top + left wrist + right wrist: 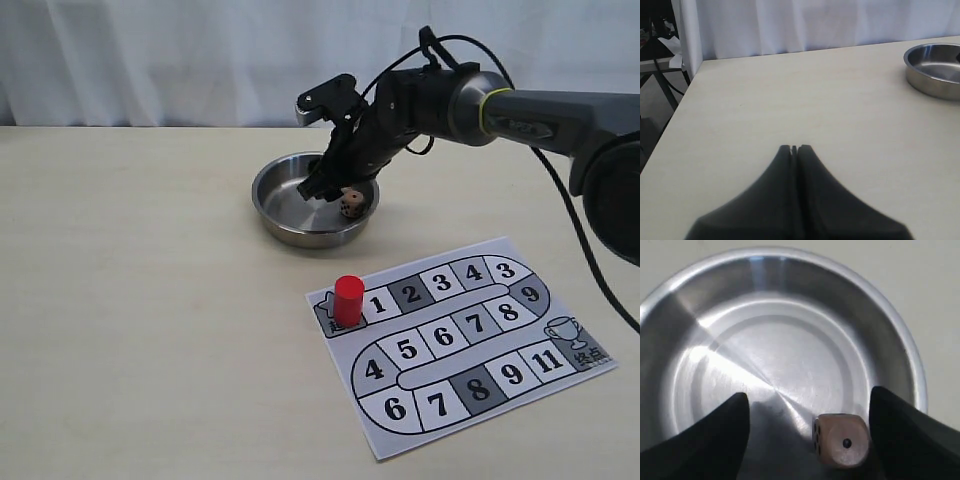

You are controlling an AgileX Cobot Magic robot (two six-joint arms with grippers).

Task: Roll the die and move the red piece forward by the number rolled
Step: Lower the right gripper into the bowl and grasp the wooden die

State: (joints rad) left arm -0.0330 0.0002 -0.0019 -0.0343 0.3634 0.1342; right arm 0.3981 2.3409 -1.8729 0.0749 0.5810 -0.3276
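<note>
I should roll the tan die for the red piece's (348,300) move, so my right gripper should next grab the die by its sides with the dots.
The tan die (351,204) lies inside the steel bowl (290,225). My right gripper (330,190) hangs open over the bowl, reaching into it. In the right wrist view the die (841,439) shows one pip towards the camera and sits between the two spread fingers (900,430), close to one of them; whether it touches is unclear. The red piece (348,299) stands upright on the start square of the paper game board (470,340). My left gripper (795,148) is shut on nothing over bare table, far from the bowl (925,82).
A white curtain (200,60) hangs behind the table. The table's edge (685,100) runs close beside the left gripper, with a dark stand (660,75) past it. The board's numbered squares wind towards a trophy square (565,330).
</note>
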